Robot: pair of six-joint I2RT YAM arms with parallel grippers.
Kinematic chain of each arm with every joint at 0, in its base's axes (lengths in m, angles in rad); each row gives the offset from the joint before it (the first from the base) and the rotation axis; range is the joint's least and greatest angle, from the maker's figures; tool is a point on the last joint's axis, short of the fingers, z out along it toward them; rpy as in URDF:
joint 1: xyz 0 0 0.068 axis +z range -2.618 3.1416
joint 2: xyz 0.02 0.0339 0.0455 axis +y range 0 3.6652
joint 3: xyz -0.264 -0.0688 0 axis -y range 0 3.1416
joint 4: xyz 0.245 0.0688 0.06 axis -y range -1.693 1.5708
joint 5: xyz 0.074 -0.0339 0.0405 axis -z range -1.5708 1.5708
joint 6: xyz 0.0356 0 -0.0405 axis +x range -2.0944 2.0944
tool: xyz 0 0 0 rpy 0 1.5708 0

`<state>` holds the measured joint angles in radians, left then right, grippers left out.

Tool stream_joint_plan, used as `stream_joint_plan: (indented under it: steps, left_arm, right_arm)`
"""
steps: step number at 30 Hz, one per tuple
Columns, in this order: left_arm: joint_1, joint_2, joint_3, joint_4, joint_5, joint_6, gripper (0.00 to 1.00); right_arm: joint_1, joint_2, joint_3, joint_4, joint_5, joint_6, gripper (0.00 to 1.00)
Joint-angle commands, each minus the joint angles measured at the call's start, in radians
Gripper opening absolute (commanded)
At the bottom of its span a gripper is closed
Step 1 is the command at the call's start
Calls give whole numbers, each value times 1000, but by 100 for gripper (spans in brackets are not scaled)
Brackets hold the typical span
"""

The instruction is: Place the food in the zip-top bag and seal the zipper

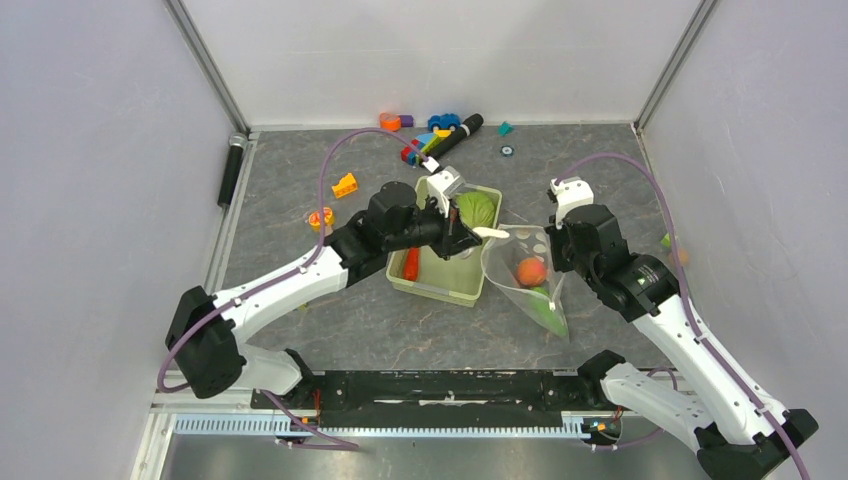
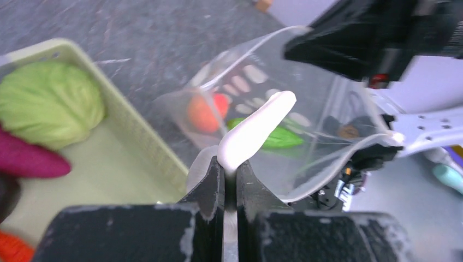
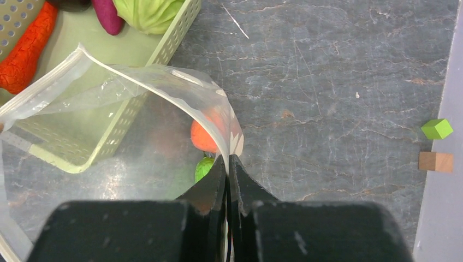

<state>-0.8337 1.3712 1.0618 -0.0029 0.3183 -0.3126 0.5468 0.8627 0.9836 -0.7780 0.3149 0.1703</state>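
Observation:
My left gripper must keep holding the white piece: only its tip reaches the bag's opening, and it would end at the basket's edge. I should move the gripper about 7 cm to the right and about 4 cm back toward my base first, then let the piece go into the bag.
My left gripper is shut on the white piece and holds it over the basket's edge, its tip at the open mouth of the zip-top bag. The right gripper is shut on the bag's rim, where the zipper curves open. An orange peach and a green cucumber lie inside the bag. In the pale green basket rest the cabbage, the purple eggplant and the carrot.
Colourful building blocks and a black cylinder lie at the back of the table. A yellow block sits left of the basket. A green cube and a wooden block lie by the right wall.

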Motion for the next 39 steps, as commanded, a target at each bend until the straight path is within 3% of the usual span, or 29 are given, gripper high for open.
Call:
stream_joint_plan:
  steps: [1,10,19,24,29,35,39]
  left_arm:
    - [-32,-42,5,156,201,31,5]
    - [-115,6,51,160,304,251,11]
    - [-116,206,223,70,293,252,12]
    - [-115,231,232,48,253,250,37]
    - [-118,204,223,36,249,244,96]
    - [-123,143,197,27,198,207,100]
    - [-123,93,175,-13,34,161,100]
  right_arm:
    - [-2,-10,-6,33,-41,-20,7]
    - [-4,-17,-11,45,-87,-28,8]
    - [-4,-30,-16,48,-105,-34,9]
    - [-3,-39,-19,49,-100,-38,10]
    - [-4,-39,-19,49,-98,-37,10]
    - [-4,-36,-16,45,-79,-35,10]
    - [-3,-36,-16,45,-70,-36,10]
